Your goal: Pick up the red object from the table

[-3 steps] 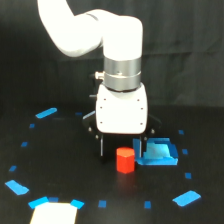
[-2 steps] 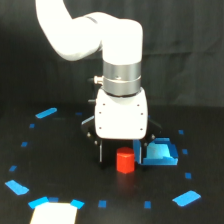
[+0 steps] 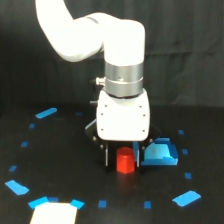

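Note:
Next, my gripper grabs its upright body (image 3: pixel 125 162) to pick the red object up from the table.
The red object (image 3: pixel 125 162), a small stubby red-orange block, stands upright on the black table (image 3: pixel 60 165) near the middle of the exterior view. My gripper (image 3: pixel 121 161) hangs straight down over it from the white arm. Its dark fingers (image 3: pixel 106 156) reach down on either side of the block, the one on the exterior view's right close beside it and the other a small gap away. The gripper is open, and the white gripper body hides the fingers' upper parts.
A blue flat square piece (image 3: pixel 160 153) lies just to the exterior view's right of the gripper's fingers. Small blue tape marks (image 3: pixel 46 113) ring the area. A white patch (image 3: pixel 53 214) sits at the near edge on the exterior view's left.
The gripper has come down a little, so its fingers now reach lower beside the red block. The block and the blue piece have not moved.

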Tool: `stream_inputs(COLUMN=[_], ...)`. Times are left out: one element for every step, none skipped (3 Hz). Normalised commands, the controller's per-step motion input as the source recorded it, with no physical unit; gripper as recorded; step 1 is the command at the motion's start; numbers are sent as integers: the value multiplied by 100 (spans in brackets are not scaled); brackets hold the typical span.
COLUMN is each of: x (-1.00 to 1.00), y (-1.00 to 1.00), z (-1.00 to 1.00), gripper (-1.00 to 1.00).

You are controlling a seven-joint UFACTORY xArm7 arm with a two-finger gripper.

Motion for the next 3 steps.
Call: stream_inputs(x=[20, 28, 7], y=[2, -8, 0], z=[47, 15, 100], gripper=[-100, -100, -100])
